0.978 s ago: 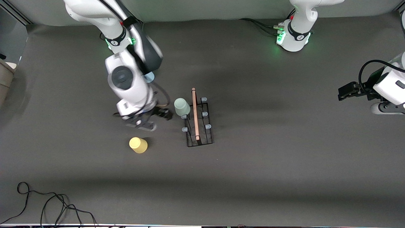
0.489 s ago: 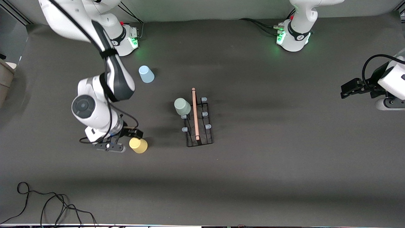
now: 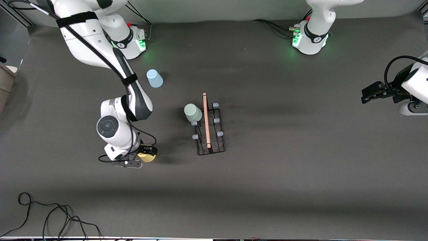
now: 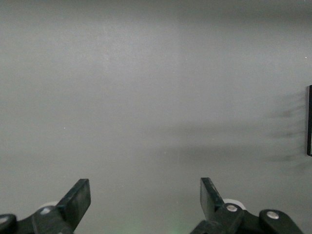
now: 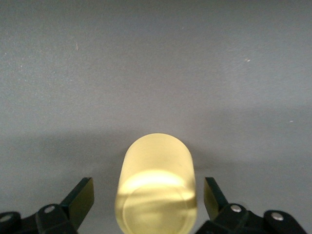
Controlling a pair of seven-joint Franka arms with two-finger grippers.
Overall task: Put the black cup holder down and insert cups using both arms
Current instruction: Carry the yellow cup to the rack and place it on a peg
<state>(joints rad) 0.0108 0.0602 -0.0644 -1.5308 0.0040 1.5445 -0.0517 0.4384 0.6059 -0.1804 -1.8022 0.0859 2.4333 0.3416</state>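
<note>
I should close my right gripper: its fingers straddle the yellow cup in the right wrist view.
The black cup holder (image 3: 210,129) stands mid-table, its wooden rod handle on top. The pale green cup (image 3: 192,112) sits upside down on one of its pegs at the end farther from the front camera. The light blue cup (image 3: 154,78) stands upside down near the right arm's base. The yellow cup (image 3: 146,157) stands upside down on the table, nearer the camera; in the right wrist view this yellow cup (image 5: 156,185) sits between the open fingers. My right gripper (image 3: 143,153) is open around it, fingers apart from its sides. My left gripper (image 3: 367,95) is open and empty, waiting at its end of the table.
Black cables (image 3: 50,217) lie near the table's front edge toward the right arm's end. The table (image 3: 284,167) is a dark grey mat. The left wrist view shows a bare surface and a dark edge (image 4: 309,122).
My right arm swung from beside the holder toward the yellow cup, then closed in so the cup sits between its open fingers. The left arm drifted slightly.
</note>
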